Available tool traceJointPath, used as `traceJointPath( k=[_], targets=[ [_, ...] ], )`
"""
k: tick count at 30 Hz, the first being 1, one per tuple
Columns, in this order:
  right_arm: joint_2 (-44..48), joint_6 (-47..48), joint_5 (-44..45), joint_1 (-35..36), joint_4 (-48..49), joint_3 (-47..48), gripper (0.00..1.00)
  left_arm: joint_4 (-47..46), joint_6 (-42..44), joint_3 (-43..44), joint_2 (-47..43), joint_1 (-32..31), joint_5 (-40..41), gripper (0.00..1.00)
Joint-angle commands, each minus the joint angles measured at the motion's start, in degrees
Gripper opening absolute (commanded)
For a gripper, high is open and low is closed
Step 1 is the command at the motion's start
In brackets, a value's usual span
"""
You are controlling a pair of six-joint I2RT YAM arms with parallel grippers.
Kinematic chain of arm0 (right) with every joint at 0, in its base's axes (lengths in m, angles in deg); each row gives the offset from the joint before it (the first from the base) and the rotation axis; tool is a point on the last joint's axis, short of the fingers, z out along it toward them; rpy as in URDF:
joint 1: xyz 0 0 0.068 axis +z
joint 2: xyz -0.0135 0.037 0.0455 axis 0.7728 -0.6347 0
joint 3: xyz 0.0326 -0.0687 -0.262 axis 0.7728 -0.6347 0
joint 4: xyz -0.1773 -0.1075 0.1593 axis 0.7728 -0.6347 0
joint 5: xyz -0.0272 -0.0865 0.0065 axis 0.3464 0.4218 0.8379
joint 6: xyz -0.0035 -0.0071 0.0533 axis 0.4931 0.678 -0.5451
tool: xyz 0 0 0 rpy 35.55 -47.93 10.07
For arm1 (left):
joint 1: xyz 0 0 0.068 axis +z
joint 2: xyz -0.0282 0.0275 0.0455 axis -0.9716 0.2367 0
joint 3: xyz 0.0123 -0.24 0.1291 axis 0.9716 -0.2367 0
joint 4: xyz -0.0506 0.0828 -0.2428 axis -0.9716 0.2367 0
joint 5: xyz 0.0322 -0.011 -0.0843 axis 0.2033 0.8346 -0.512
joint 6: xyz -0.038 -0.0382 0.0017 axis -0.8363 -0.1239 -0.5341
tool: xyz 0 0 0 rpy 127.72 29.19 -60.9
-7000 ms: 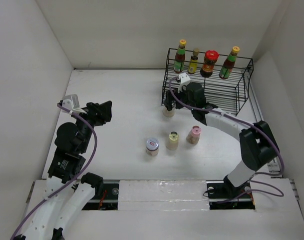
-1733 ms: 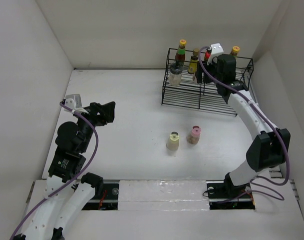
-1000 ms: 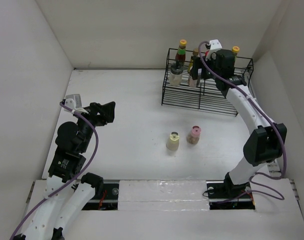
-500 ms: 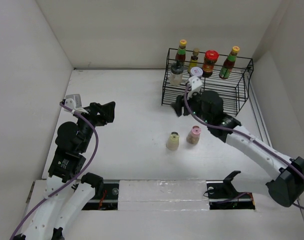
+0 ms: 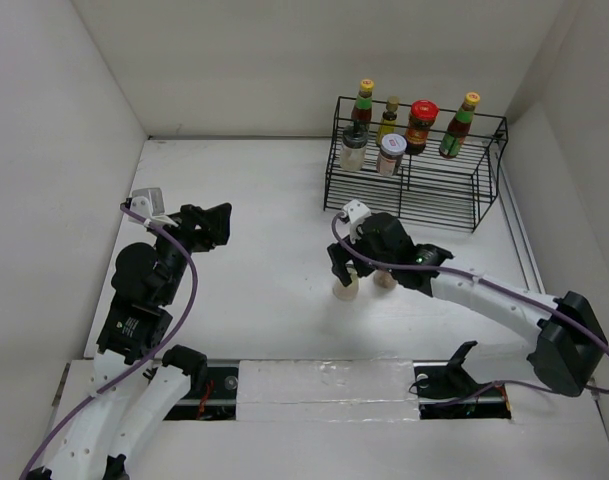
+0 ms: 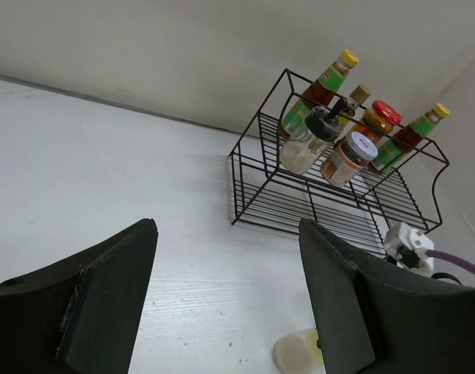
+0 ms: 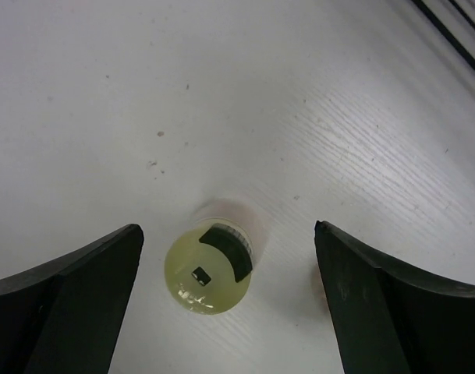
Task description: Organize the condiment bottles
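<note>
My right gripper grips the cream shaker by its yellowish lid (image 7: 210,269) next, leaving the shaker's bottom free to rest on the rack.
The cream shaker (image 5: 345,287) stands on the table, and my right gripper (image 5: 344,268) hovers open right above it. In the right wrist view its yellowish lid (image 7: 210,269) lies between the spread fingers, untouched, left of the gripper (image 7: 229,292) middle. The pink-capped shaker (image 5: 386,279) is mostly hidden behind the right arm. On the black wire rack (image 5: 484,190), yellow-capped sauce bottles (image 5: 361,103) and the red-lidded jar (image 5: 420,124) stand on top. The grey-capped shaker (image 5: 353,148) and silver-lidded jar (image 5: 389,154) stand at the front of the upper shelf. My left gripper (image 5: 210,222) is open and empty at the left.
White walls close in the table on the left, back and right. The rack (image 6: 256,206) stands at the back right; the left wrist view shows its bottles and the cream shaker (image 6: 297,353) near its bottom edge. The left gripper (image 6: 228,312) points that way.
My right gripper has left the silver-lidded jar on the rack's upper shelf and moved down and left, over the cream shaker. The left arm has not moved.
</note>
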Motion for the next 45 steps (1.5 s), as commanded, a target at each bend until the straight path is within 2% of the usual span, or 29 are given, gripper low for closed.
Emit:
traceJointPath(
  k=[1,6,7,9,10,11,12,16,20,23,24,28,31,39,45],
  targets=[
    [-2.86,-2.47,0.83,0.25,0.01,0.17,0.95,-2.77,0.63,0.50,0.00,0.30,-1.02,0.69],
    [-7.18,-3.09,0.82,0.25,-0.60,3.06,0.78,-2.77,0.63,0.50,-0.53,0.30,-1.02,0.69],
    [-7.97,-3.09,0.82,0.25,-1.56,3.68,0.68,-2.77,0.63,0.50,-0.53,0.30,-1.02,0.69],
    [-9.12,-3.09,1.60,0.25,-3.49,4.91,0.59,-2.77,0.63,0.50,-0.53,0.30,-1.02,0.69],
    [-9.12,-3.61,2.31,0.25,-3.50,5.52,0.51,-2.77,0.63,0.50,-0.53,0.30,-1.02,0.69],
    [-9.12,-3.62,2.31,0.25,-3.50,5.53,0.37,-2.77,0.63,0.50,-0.53,0.30,-1.02,0.69],
    [-7.20,-3.62,2.31,0.77,-3.50,5.53,0.35,-2.77,0.63,0.50,-0.53,0.30,-1.02,0.69],
    [0.18,-3.62,8.27,0.78,-1.57,7.81,0.33,-2.77,0.63,0.50,-1.05,0.30,-1.02,0.69],
    [5.91,0.50,10.92,-5.18,3.53,11.93,0.32,-2.77,0.63,0.50,-0.44,0.30,-1.64,0.69],
    [5.91,2.61,11.54,-13.35,4.06,17.64,0.32,-2.77,0.63,0.50,-0.44,0.30,-1.64,0.69],
    [5.22,3.15,9.97,-17.64,5.10,18.61,0.33,-2.77,0.63,0.50,-0.44,0.30,-1.64,0.69],
    [0.04,5.08,8.82,-26.96,3.36,25.73,0.34,-2.77,0.63,0.50,-0.97,0.30,-1.11,0.69],
    [-5.32,5.61,3.48,-33.56,3.61,29.78,0.35,-2.77,0.63,0.50,-0.97,0.30,-1.63,0.69],
    [-17.63,6.75,-2.17,-39.38,-0.59,39.45,0.34,-2.77,0.63,0.50,-0.97,0.30,-1.11,0.69],
    [-18.87,6.23,-3.75,-39.39,0.10,36.73,0.41,-2.77,0.63,0.50,-0.97,0.30,-1.11,0.69]
  ],
)
